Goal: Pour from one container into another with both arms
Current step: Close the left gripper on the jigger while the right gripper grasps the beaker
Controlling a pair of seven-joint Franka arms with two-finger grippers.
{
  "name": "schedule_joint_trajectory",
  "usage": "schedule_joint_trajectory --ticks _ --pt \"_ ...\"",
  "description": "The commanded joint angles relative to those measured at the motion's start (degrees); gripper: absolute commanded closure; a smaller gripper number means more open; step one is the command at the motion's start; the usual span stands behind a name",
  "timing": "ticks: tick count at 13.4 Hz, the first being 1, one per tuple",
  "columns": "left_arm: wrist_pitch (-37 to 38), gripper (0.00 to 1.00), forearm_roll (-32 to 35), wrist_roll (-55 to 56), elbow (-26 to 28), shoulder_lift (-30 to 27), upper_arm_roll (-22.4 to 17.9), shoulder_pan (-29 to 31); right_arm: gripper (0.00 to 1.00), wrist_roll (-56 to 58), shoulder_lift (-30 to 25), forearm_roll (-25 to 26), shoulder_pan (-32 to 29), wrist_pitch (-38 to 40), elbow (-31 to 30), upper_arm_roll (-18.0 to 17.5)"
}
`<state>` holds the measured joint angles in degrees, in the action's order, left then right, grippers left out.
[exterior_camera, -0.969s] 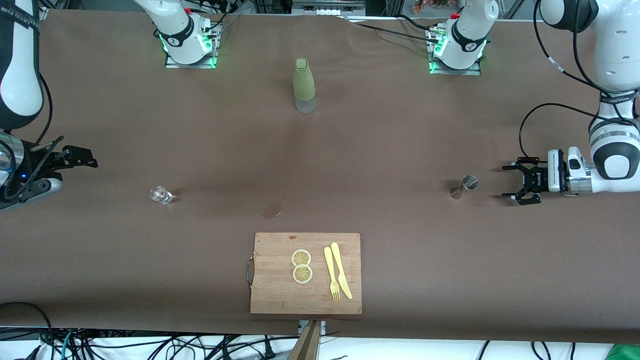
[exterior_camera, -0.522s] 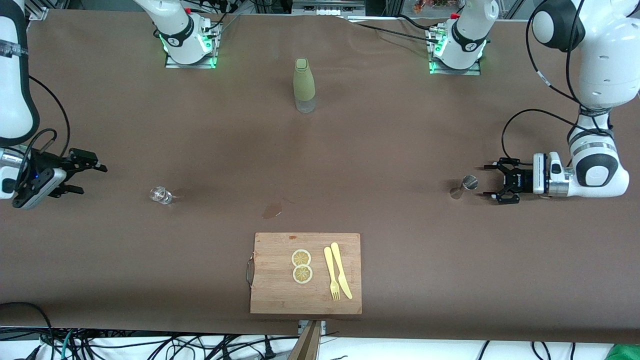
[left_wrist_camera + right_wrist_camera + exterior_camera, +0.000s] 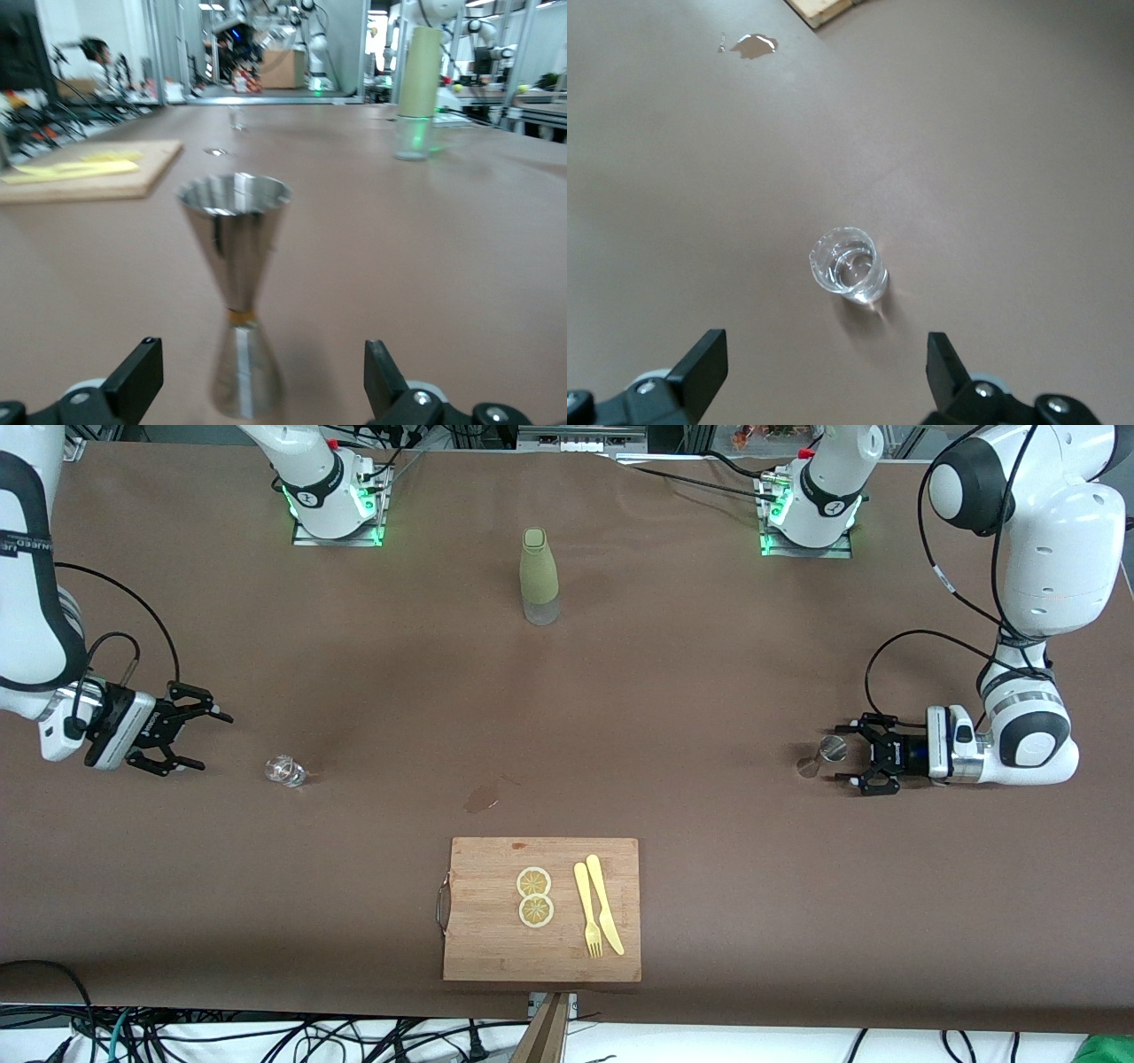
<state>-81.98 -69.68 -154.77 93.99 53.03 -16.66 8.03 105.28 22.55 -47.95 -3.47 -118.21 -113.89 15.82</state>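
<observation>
I should move my left gripper toward the jigger's narrow middle [image 3: 241,316] before I close on it, because my fingers stop short in the left wrist view.
A steel jigger [image 3: 830,750] stands upright on the brown table toward the left arm's end. My left gripper [image 3: 851,755] lies level with it, open, its fingertips just short of the jigger and touching nothing. In the left wrist view the jigger [image 3: 236,292] stands centred ahead of the left gripper [image 3: 261,390]. A small clear glass [image 3: 285,771] stands toward the right arm's end. My right gripper [image 3: 209,740] is open beside it, a short gap away. The right wrist view shows the glass [image 3: 849,271] ahead of the right gripper [image 3: 824,381].
A green bottle [image 3: 539,576] stands mid-table near the arm bases. A wooden cutting board [image 3: 478,948] at the front edge carries two lemon slices [image 3: 534,882], a yellow fork [image 3: 586,912] and a knife [image 3: 604,908]. A small wet patch [image 3: 483,799] lies near the board.
Both arms have swung inward. The left gripper has closed in on the jigger, and the right gripper has come lower and nearer to the glass. Both stay open.
</observation>
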Motion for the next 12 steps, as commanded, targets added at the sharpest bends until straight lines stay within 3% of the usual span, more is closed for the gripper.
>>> schedule_joint_trajectory --ticks 1,4,6,9,11,12 --pt "1.8 0.00 -3.5 -4.8 -2.2 2.5 -0.8 -1.3 0.00 12.9 3.4 -7.7 -1.3 -0.1 -0.7 0.6" --pt "2.3 0.00 -4.6 -4.8 -2.2 3.5 -0.8 -2.0 0.00 25.5 7.7 -18.1 -2.2 1.7 -0.5 0.6" --pt "3.6 0.02 -4.4 -4.8 -2.2 3.4 -0.8 -2.1 0.00 29.1 9.4 -21.8 -2.3 3.2 -0.3 0.6" --pt "3.9 0.18 -4.1 -5.0 -2.3 3.3 -0.7 -2.1 0.00 32.0 11.4 -24.7 -2.3 8.2 0.0 0.6" --pt "3.9 0.20 -4.0 -5.1 -2.7 3.4 -0.7 -2.2 0.00 35.4 12.9 -27.5 -2.4 10.7 0.1 0.6" --pt "3.9 0.30 -3.9 -5.1 -2.7 3.4 -0.7 -2.4 0.00 36.0 13.3 -27.5 -2.4 11.8 0.4 0.6"
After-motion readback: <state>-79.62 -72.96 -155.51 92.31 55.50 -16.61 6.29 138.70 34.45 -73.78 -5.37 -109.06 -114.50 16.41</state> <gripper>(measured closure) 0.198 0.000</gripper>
